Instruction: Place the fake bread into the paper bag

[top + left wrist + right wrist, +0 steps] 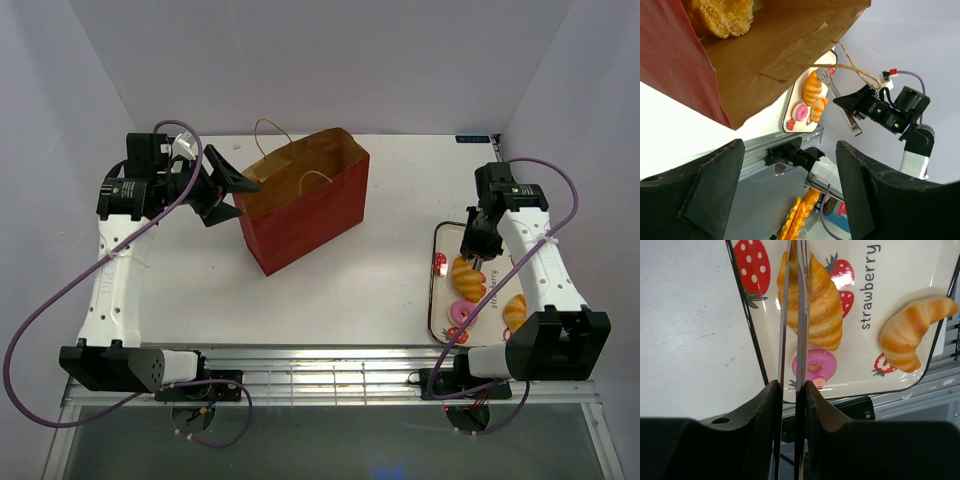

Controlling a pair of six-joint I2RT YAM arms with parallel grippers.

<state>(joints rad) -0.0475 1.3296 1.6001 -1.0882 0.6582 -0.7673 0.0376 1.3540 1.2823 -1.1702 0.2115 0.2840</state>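
Note:
The croissant would rise off the strawberry tray [890, 260] with the silver tongs if the robot's right gripper lifted now, because the tongs' nearly closed arms pinch its far end [795, 262].
The red-brown paper bag [305, 210] stands mid-table, its tan inside showing in the left wrist view [775, 45]. A golden seeded pastry [722, 17] lies inside it. My left gripper [226, 187] is open and empty by the bag's left rim, fingers [705, 192] wide apart. My right gripper [477, 243] is shut on the silver tongs [792, 315], which hang over a croissant [822, 305]; I cannot tell whether they touch. The pink doughnut [815, 365] and a second croissant [907, 332] lie on the strawberry tray [890, 260].
The tray [437, 290] sits at the near right, close to the table's metal front rail [320, 365]. White walls enclose the table at the back and both sides. The bag's cord handles [268, 128] stick up, one at its far side and one at its near side.

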